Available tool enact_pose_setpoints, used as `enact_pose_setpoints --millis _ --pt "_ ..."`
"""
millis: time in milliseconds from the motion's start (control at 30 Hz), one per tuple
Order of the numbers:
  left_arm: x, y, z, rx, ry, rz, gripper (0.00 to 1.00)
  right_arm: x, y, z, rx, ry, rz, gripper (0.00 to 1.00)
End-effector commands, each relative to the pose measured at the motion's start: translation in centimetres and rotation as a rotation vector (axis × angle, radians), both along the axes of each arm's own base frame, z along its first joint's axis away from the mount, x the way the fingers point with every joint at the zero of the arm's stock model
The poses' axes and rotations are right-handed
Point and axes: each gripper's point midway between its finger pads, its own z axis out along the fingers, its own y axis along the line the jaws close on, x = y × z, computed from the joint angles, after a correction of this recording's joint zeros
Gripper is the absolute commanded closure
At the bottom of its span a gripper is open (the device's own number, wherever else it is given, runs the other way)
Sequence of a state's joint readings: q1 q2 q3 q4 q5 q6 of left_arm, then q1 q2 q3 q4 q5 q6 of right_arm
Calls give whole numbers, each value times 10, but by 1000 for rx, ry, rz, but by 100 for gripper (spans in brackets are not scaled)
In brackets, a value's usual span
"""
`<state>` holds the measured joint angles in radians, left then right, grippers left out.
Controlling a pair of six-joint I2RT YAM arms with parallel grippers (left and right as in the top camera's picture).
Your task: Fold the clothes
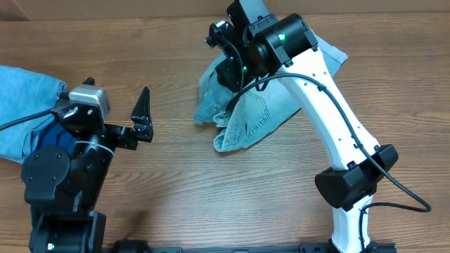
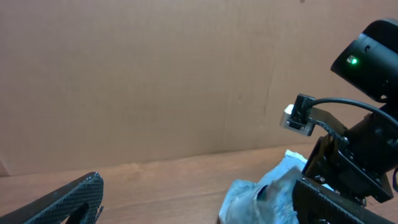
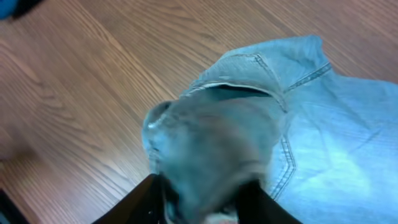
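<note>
My left gripper grabs the shorts' waist edge near the stitched pocket next, to leave the far end of the shorts free for spreading and folding.
The pale light-blue denim shorts [image 1: 247, 116] lie bunched at the far middle of the wooden table. My right gripper [image 1: 226, 70] is opening around a fold at their left edge and holds it raised. In the right wrist view the fabric [image 3: 323, 124] fills the space between the fingers [image 3: 205, 193], and a stitched pocket and hem show. My left gripper [image 1: 144, 118] is open and empty, left of the shorts and apart from them. In the left wrist view the crumpled denim [image 2: 264, 193] and the right arm are at the right, beyond its fingers [image 2: 199, 211].
Another light-blue garment [image 1: 21, 105] lies at the far left edge, partly under my left arm, with a darker blue piece [image 1: 50, 135] beside it. A brown cardboard wall [image 2: 155, 81] stands behind the table. The right arm's base [image 1: 351, 183] sits front right.
</note>
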<state>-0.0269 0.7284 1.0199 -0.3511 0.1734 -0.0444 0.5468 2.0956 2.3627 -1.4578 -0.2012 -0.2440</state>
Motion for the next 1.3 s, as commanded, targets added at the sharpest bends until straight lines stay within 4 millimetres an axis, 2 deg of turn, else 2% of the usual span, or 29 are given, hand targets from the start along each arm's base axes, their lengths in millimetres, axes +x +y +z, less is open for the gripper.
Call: enact_pose_setpoints --millis 0,133,200,267,333,400,467,500,567,633,700,867,900,967,1033,1167,1267 --pt "1 -8 -5 20 34 -46 0 -4 -6 38 28 -91 -21 42" --pt "2 -9 -48 22 212 -49 0 23 -57 51 17 -116 -265 27" --pt "2 -16 -64 13 281 -94 0 41 -95 50 55 -70 -462 17" --pt "0 -32 -76 -11 333 -190 0 60 -145 43 97 -4 -695 14" --pt "0 -46 -85 -40 382 -276 0 70 -177 29 144 74 -792 14" --pt "5 -55 -100 -62 445 -325 0 73 -198 6 162 166 -834 14" --pt "9 -59 -122 -73 536 -342 0 70 -216 -31 116 264 -881 17" --pt "10 -62 -134 -69 584 -348 0 67 -219 -44 99 298 -891 20" --pt "10 -80 -154 -50 667 -395 0 58 -223 -81 59 376 -905 23" --pt "8 -97 -163 0 685 -421 0 53 -223 -101 42 410 -907 23" --pt "-1 -115 -168 94 685 -426 0 49 -223 -112 30 431 -908 23" --pt "-33 -147 -219 373 822 -366 0 53 -223 -113 38 417 -908 21" --pt "-34 -154 -232 411 852 -374 1 54 -223 -113 40 413 -908 22" --pt "-29 -156 -258 472 914 -350 10 54 -223 -113 39 414 -908 21" --pt "-19 -163 -307 584 1006 -368 14 53 -223 -113 38 417 -908 22" --pt "-8 -173 -343 702 1014 -440 14 53 -223 -113 38 416 -908 21" --pt "-15 -176 -366 790 1051 -493 20 53 -223 -113 37 417 -908 21"
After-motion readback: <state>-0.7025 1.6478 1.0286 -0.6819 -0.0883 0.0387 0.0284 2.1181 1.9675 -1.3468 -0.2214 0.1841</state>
